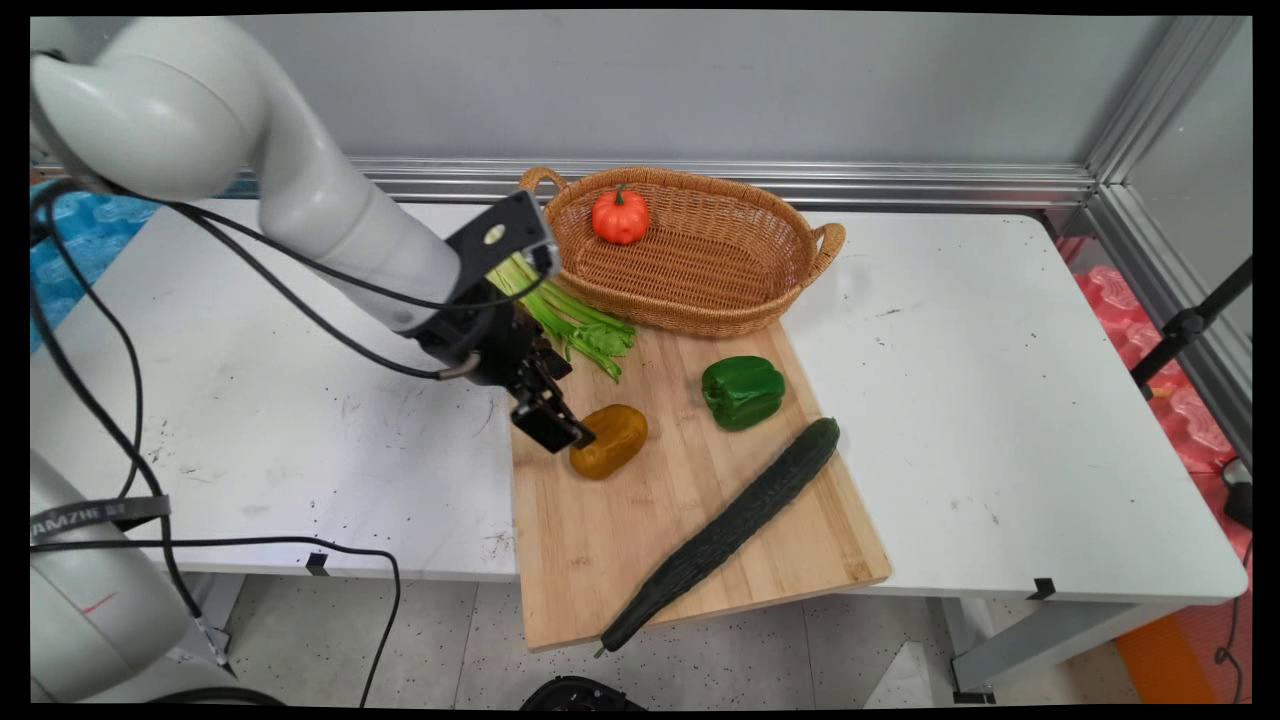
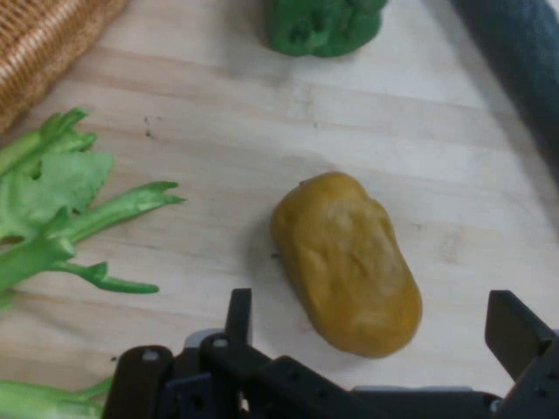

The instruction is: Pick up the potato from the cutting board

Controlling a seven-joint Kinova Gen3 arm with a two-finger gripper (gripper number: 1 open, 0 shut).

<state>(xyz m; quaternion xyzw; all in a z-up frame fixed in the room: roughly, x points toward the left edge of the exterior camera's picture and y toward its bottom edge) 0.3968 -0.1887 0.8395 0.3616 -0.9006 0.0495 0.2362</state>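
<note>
The potato (image 1: 609, 440) should go into the wicker basket (image 1: 702, 258), so my gripper will grab the potato by its long sides next.
A yellow-brown potato (image 1: 609, 440) (image 2: 347, 262) lies on the wooden cutting board (image 1: 700, 520). My black gripper (image 1: 556, 425) (image 2: 376, 319) hangs just left of it and is open, with both fingers still higher than the potato and no contact showing. Celery stalks (image 1: 570, 318) (image 2: 61, 209) lie on the board's far left corner, close behind the gripper. A green bell pepper (image 1: 742, 391) (image 2: 323, 24) sits further right. A long dark cucumber (image 1: 725, 530) (image 2: 520, 61) lies diagonally across the board.
A wicker basket (image 1: 700, 270) stands at the board's far end with a small orange pumpkin (image 1: 620, 215) inside. The board overhangs the table's near edge. Black cables hang from the arm at left.
</note>
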